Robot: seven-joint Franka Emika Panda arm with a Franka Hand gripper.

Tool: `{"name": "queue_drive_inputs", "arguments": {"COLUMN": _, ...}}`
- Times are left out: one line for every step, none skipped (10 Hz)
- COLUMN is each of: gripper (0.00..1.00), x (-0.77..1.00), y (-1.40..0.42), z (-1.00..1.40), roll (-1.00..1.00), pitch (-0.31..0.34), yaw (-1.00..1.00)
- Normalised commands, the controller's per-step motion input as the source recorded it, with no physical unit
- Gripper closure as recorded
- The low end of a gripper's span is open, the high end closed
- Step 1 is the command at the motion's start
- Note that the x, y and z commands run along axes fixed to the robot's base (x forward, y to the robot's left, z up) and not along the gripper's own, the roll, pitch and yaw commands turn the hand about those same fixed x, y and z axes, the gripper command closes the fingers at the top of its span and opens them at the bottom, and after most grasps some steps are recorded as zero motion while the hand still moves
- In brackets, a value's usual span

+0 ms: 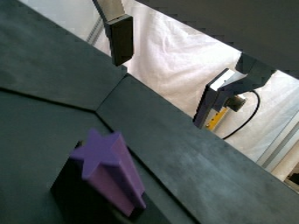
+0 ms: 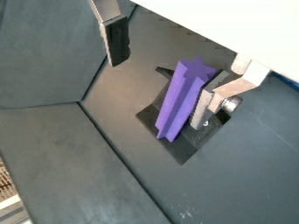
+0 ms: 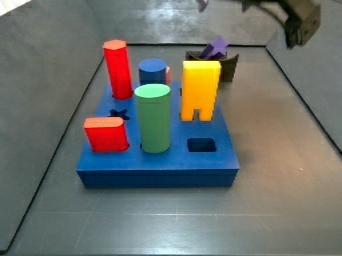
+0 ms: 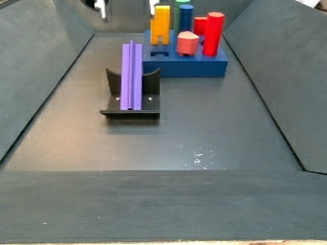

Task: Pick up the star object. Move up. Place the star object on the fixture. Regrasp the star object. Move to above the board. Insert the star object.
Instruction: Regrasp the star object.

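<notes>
The robot's gripper should next grab the star object by its exposed end [image 3: 217, 44] [image 1: 103, 156], so that the purple star object can go into the board's star-shaped hole.
The purple star object [image 2: 179, 98] leans in the dark fixture [image 2: 176, 140], its ridged length sloping up against the bracket's back wall. In both side views it stands apart from the blue board [image 3: 160, 165]: star object [image 4: 133, 75], fixture [image 4: 129, 107], board [image 4: 192, 66]. My gripper [image 2: 163, 87] hangs open above the star object and touches nothing. One dark-padded finger [image 2: 117, 42] and one silver finger [image 2: 230, 87] are spread wide on either side of it. In a side view the gripper [image 3: 299, 20] is high at the far right. The star's end face [image 1: 103, 156] shows in a wrist view.
The board carries a red hexagonal post [image 3: 118, 65], a blue cylinder [image 3: 154, 72], a green cylinder [image 3: 154, 118], a yellow arch block [image 3: 201, 88] and a red block [image 3: 104, 133]. A star-shaped hole [image 3: 119, 115], a rectangular hole and a notched, arch-shaped hole [image 3: 201, 145] are open. Sloped grey walls enclose the floor.
</notes>
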Motion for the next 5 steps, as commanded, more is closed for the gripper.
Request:
{"name": "queue_drive_inputs", "arguments": {"gripper": 0.00, "x": 0.07, "y": 0.03, "z": -1.00, "roll": 0.07, "pitch": -0.148, "yaw": -0.04}}
{"name": "queue_drive_inputs", "arguments": {"gripper": 0.00, "x": 0.06, "y": 0.03, "z": -1.00, "roll": 0.07, "pitch": -0.125, "yaw": -0.06}}
{"name": "queue_drive_inputs", "arguments": {"gripper": 0.00, "x": 0.06, "y": 0.03, "z": -1.00, "roll": 0.06, "pitch": -0.105, "yaw": -0.08}}
{"name": "queue_drive_inputs", "arguments": {"gripper": 0.00, "x": 0.05, "y": 0.02, "z": -0.95, "roll": 0.06, "pitch": -0.085, "yaw": -0.08}}
{"name": "queue_drive_inputs", "arguments": {"gripper": 0.00, "x": 0.05, "y": 0.02, "z": -0.80, "roll": 0.05, "pitch": -0.065, "yaw": -0.08}}
